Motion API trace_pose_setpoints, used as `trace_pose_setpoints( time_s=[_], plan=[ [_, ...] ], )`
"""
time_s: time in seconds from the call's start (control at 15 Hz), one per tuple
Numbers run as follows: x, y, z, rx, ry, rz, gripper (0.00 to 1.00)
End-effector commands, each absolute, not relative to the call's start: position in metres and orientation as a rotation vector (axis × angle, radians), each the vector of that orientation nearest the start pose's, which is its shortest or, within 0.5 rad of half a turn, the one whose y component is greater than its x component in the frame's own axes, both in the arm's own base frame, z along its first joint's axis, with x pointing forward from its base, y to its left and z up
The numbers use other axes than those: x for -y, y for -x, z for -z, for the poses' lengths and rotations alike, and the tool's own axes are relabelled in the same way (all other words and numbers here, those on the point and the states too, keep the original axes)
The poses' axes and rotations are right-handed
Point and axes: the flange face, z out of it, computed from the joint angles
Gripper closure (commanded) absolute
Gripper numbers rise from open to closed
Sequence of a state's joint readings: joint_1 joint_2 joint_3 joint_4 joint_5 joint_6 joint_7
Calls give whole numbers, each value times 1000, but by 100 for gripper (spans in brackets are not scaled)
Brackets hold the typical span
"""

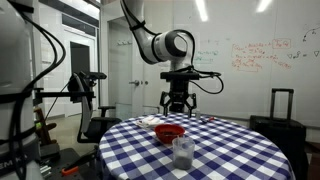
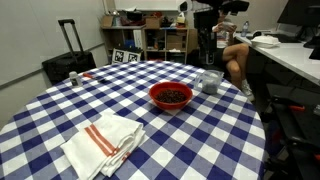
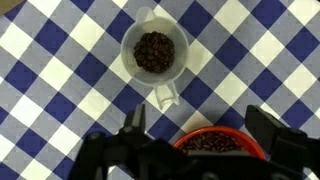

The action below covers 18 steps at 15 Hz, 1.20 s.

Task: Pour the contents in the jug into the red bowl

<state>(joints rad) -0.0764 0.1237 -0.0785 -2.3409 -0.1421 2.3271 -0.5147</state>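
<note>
Next, my gripper grips the clear plastic jug (image 3: pixel 155 52) by its handle, opposite its spout, leaving its opening free to tip and pour into the red bowl.
The clear plastic jug (image 3: pixel 155 52) stands upright on the checked table, with dark brown grains (image 3: pixel 154 50) inside it. It also shows in both exterior views (image 1: pixel 183 152) (image 2: pixel 209 81). The red bowl (image 3: pixel 222 133) sits next to it and holds the same dark grains; it shows in both exterior views (image 1: pixel 170 132) (image 2: pixel 171 96). My gripper (image 3: pixel 200 125) is open and empty. It hangs well above the table, over the bowl's edge, apart from the jug, as an exterior view (image 1: pixel 177 106) shows.
The round table (image 2: pixel 60 110) has a blue-and-white checked cloth. A folded white towel with red stripes (image 2: pixel 103 143) lies near its edge. A small grey can (image 2: pixel 73 78) stands at the far side. A black suitcase (image 2: pixel 68 58) and shelves stand beyond.
</note>
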Motion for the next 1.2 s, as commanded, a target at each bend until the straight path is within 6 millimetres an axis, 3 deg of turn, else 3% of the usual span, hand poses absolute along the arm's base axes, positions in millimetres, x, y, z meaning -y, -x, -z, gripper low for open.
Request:
trace_pose_setpoints(
  time_s=[0.0, 0.47, 0.67, 0.73, 0.8, 1.13],
  plan=[
    [83, -515, -238, 809, 3120, -317, 0],
    [87, -535, -203, 837, 3108, -385, 0],
    [87, -536, -192, 833, 3105, -409, 7],
    [88, -535, -188, 830, 3106, -418, 13],
    [89, -534, -186, 827, 3106, -426, 30],
    [90, -533, -180, 838, 3111, -445, 67]
  ],
)
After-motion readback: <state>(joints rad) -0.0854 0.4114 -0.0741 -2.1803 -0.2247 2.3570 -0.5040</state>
